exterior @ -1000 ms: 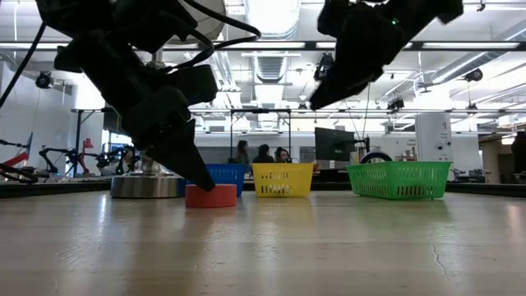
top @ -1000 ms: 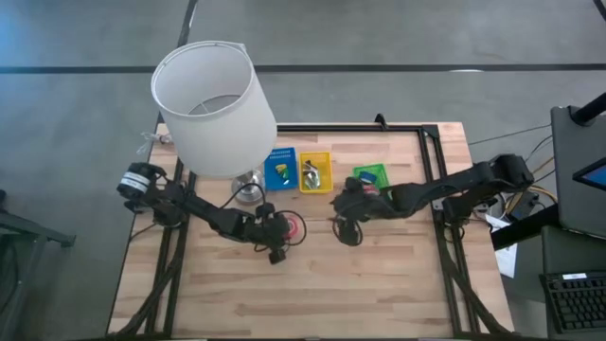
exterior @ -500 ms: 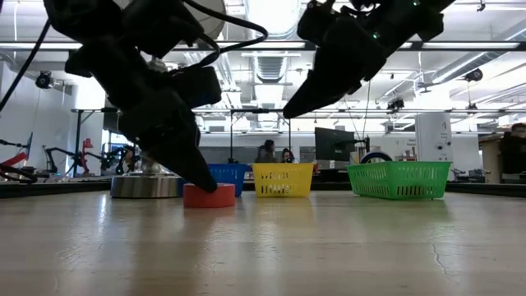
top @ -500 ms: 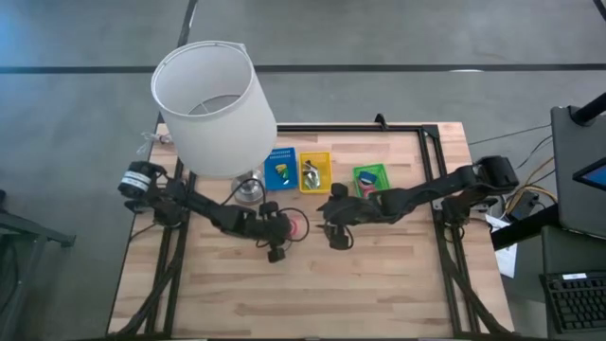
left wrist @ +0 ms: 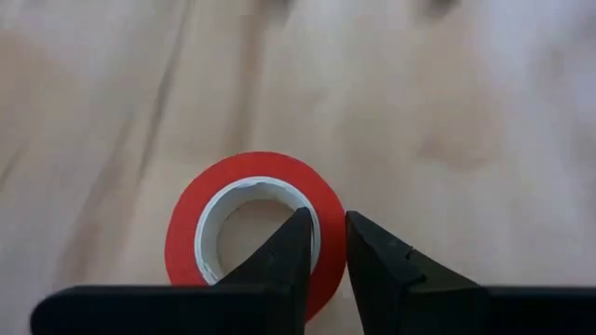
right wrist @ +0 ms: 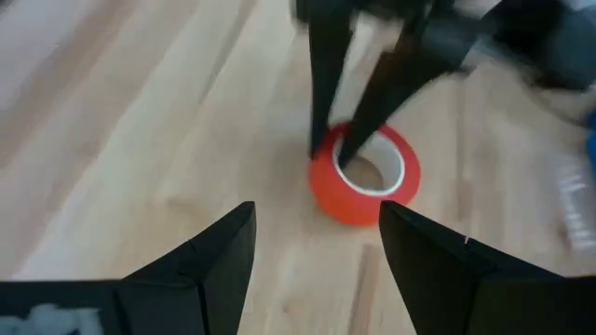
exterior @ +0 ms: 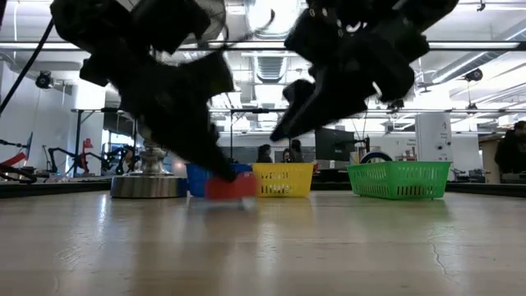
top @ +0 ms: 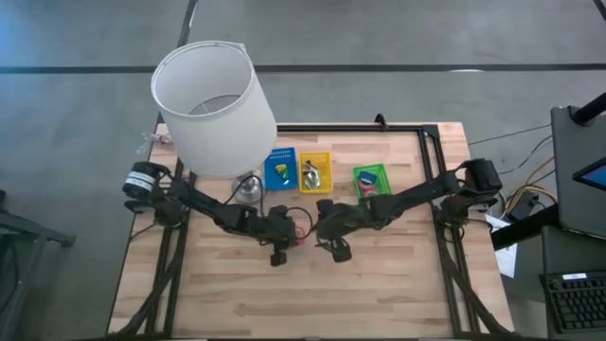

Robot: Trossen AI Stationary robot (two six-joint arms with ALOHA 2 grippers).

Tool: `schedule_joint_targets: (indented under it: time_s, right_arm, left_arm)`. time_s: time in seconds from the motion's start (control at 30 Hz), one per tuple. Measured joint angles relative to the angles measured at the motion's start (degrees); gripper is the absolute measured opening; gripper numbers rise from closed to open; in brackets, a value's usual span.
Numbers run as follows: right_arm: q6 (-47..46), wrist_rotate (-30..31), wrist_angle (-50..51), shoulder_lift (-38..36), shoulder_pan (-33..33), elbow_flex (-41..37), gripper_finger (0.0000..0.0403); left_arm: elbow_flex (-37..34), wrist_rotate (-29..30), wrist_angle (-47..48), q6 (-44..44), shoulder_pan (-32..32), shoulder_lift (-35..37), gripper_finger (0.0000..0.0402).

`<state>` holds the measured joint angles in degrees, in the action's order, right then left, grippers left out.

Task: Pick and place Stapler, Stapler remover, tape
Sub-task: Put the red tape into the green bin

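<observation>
My right gripper is about to grab the red tape roll's ring side, so that it can put the roll in the green tray (top: 379, 175).
One red tape roll with a pale centre (top: 299, 225) sits at mid-table, also in the left wrist view (left wrist: 251, 233), the right wrist view (right wrist: 365, 175) and the low view (exterior: 230, 187). My left gripper (top: 282, 233) is shut on it. My right gripper (top: 331, 235) hangs open just to the roll's right, its fingers spread wide (right wrist: 312, 233) and touching nothing. A silvery piece (top: 310, 174) lies in the yellow tray (top: 324, 159); I cannot tell what it is. The other rolls are in the green tray. My left gripper pinches the roll's wall (left wrist: 328, 216), one finger inside the hole (left wrist: 296, 237) and one outside (left wrist: 372, 251). The fingers come down at a slant from the table's left (right wrist: 326, 93). The roll lies flat, hole upward; I cannot tell if it is clear of the wood.
Three small trays stand in a row at the far side: blue (top: 280, 169), yellow and green (top: 371, 176). A lamp with a big white shade (top: 213, 104) and a metal base (top: 248, 191) stands at the far left. Bare wood lies toward the near edge.
My right gripper has swung toward the table's left and down, nearing the tape roll. My left gripper has carried the roll a little toward the table's right, now shut on its wall.
</observation>
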<state>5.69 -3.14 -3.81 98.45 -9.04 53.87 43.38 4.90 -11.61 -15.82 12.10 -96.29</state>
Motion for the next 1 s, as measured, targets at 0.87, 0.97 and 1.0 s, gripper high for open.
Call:
schedule_joint_targets:
  time_s: [0.87, 0.97, 1.0]
  right_arm:
    - [21.4, 0.2, 1.7, 9.5, -3.7, 8.2, 0.0224]
    - [21.7, 0.5, 3.3, 9.5, -3.6, 8.6, 0.0224]
    - [21.8, 0.6, 3.9, 9.6, -3.6, 8.6, 0.0224]
  left_arm:
    - [0.1, -12.6, -7.4, 3.2, 0.1, 0.1, 0.0067]
    - [0.2, -13.4, -8.8, 3.4, 0.2, 0.1, 0.0067]
    - [0.2, -13.8, -9.0, 3.4, 0.2, 0.2, 0.0067]
